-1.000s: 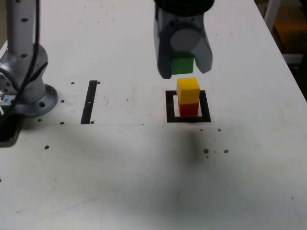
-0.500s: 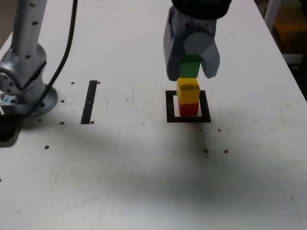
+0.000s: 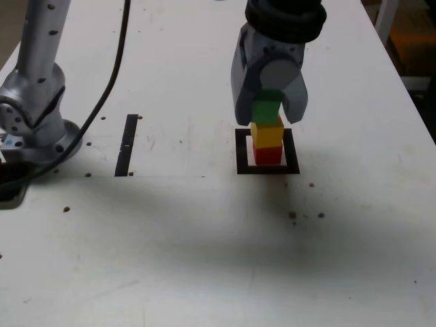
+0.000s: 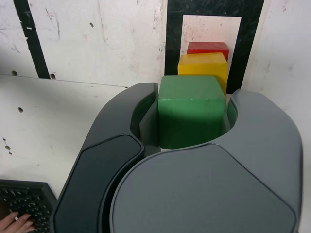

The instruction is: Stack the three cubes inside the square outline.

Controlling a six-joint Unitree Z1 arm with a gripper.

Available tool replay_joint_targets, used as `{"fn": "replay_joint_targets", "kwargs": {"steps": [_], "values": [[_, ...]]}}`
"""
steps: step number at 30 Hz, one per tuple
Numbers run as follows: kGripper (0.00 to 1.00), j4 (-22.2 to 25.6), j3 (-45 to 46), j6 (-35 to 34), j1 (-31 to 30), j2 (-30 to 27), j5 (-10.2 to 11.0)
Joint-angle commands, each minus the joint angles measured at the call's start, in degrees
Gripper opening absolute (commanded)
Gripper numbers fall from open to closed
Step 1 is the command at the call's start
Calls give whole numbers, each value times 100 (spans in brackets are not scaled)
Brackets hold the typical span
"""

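I should lower the green cube a little further before I open my gripper, because the base of the green cube is still slightly above the yellow cube's top in the exterior view.
The red cube rests inside the square outline with the yellow cube stacked on it. My gripper is shut on the green cube, which is held slightly above the top of the yellow cube. In the wrist view the green cube is clamped between the two grey jaws of the gripper, with the yellow cube and red cube showing beyond it inside the outline.
A straight black strip lies on the white table at the exterior view's left. The arm's grey base and a black cable stand at the far left. A person's fingertips rest on a keyboard.
My gripper has come down with the green cube, from hovering higher above the yellow cube to holding it just over the stack.
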Motion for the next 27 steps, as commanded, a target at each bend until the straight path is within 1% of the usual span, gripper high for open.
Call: {"fn": "replay_joint_targets", "kwargs": {"steps": [1,7,8,11,14,16,22,25,27], "values": [[33,-39,20,29,22,-11,-11],[40,-141,65,103,47,-14,0],[43,-164,94,122,53,-16,0],[56,-221,209,168,65,-14,-36],[64,-240,247,187,68,-14,-57],[68,-252,252,198,69,-17,-61],[74,-280,216,206,69,-30,-30],[75,-261,140,208,69,-60,57],[75,-195,60,200,69,-130,168]]}}
